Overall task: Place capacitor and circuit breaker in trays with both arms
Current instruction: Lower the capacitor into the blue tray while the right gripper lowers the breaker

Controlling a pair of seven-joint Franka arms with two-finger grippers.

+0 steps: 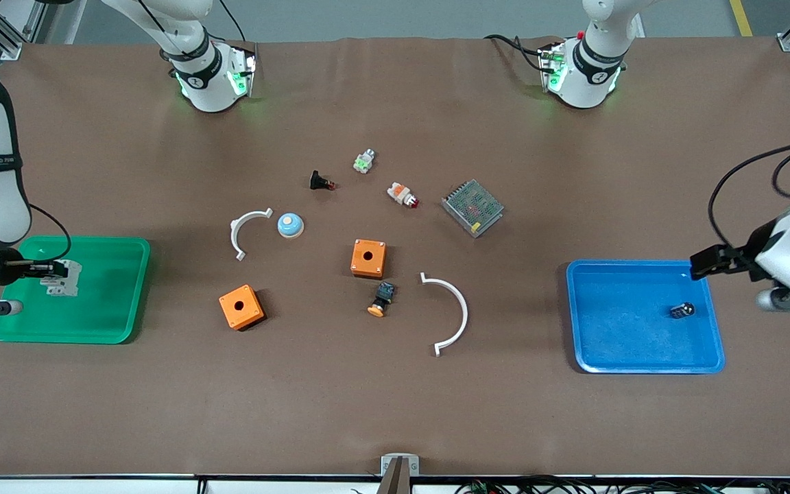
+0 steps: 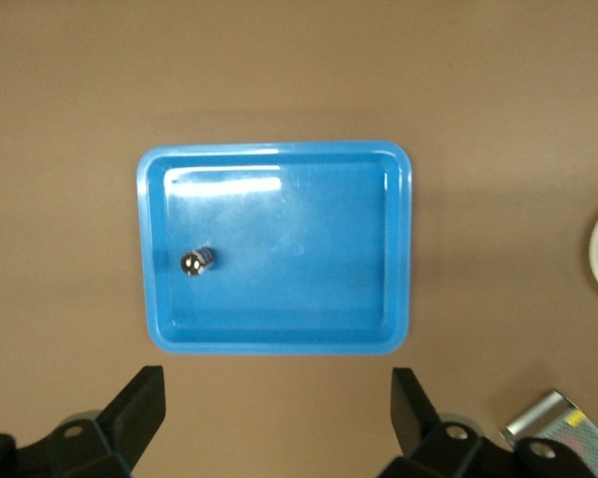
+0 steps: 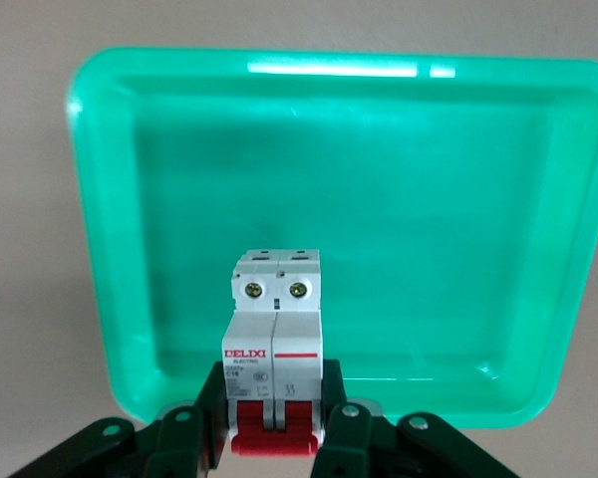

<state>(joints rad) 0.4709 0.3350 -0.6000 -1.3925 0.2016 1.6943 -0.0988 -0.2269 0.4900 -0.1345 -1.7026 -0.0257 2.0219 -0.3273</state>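
My right gripper keeps holding the breaker for now and should lower it about 7 cm before letting go, since the whole green tray rim shows below the circuit breaker, and the breaker hangs high.
The circuit breaker, a white-grey block with red levers, sits between the fingers of my right gripper, which is shut on its lever end. In the front view that gripper holds the breaker over the green tray. The capacitor, a tiny black cylinder, lies in the blue tray near the left arm's end. My left gripper hangs open above that tray's edge. In the left wrist view its fingers stand wide apart around nothing, with the capacitor lying apart from them in the tray.
Mid-table lie two orange boxes, two white curved pieces, a blue-white button, a black push-button, an indicator lamp, an orange-capped button and a metal mesh unit.
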